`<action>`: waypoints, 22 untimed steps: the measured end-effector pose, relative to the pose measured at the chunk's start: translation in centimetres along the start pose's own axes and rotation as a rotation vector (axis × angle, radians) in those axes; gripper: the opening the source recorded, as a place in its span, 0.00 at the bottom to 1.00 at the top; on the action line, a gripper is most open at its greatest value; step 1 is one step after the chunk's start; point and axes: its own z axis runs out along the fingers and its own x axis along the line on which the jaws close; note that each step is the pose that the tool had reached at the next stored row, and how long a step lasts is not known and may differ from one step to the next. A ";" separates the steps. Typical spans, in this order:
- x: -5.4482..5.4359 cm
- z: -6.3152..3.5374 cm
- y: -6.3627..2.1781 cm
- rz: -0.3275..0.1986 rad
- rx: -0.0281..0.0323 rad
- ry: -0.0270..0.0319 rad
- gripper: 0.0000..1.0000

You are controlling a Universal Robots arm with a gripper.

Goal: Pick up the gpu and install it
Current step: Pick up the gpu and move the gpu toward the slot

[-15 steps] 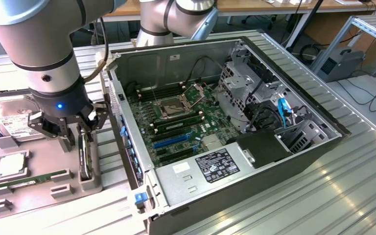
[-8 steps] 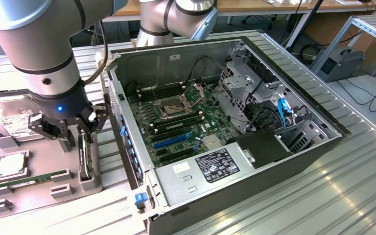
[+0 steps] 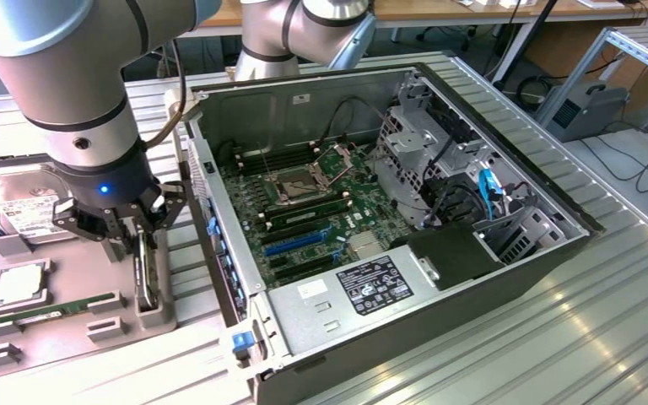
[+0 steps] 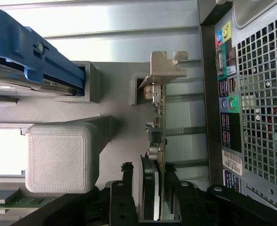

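Observation:
The grey holder's slot point(image 3: 159, 314) surrounds the GPU's lower end, so my gripper needs to grab the GPU by its exposed upper edge point(image 3: 139, 234) next, across the GPU's flat sides.
The gpu point(image 3: 142, 274) stands on edge in a slot of the grey parts holder point(image 3: 77, 253), at the exterior view's left beside the open computer case point(image 3: 493, 118). My gripper point(image 3: 132, 240) is lowered over the card. In the wrist view the gpu point(image 4: 158, 127) shows edge-on, with its pale metal bracket point(image 4: 167, 70) at the far end. My gripper point(image 4: 148, 193) is open and straddles the card. One finger point(image 4: 126, 190) stands on each side, with a narrow gap showing between finger and card.
The holder also carries a silver hard drive point(image 3: 20, 207), a processor point(image 3: 18, 285) and a green memory stick point(image 3: 48, 310). Inside the case lies the motherboard point(image 3: 301, 211) with blue card slots point(image 3: 296, 243). The case's rear wall point(image 4: 261, 94) stands close beside the card.

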 end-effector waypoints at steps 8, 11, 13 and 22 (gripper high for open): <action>0.0 0.00 0.00 0.000 0.0000 0.0000 0.27; 0.0 0.00 0.00 0.000 0.0000 0.0001 0.27; 0.0 0.00 0.00 0.000 0.0000 0.0000 0.27; 0.0 -0.02 0.00 0.000 -0.0007 -0.0003 0.27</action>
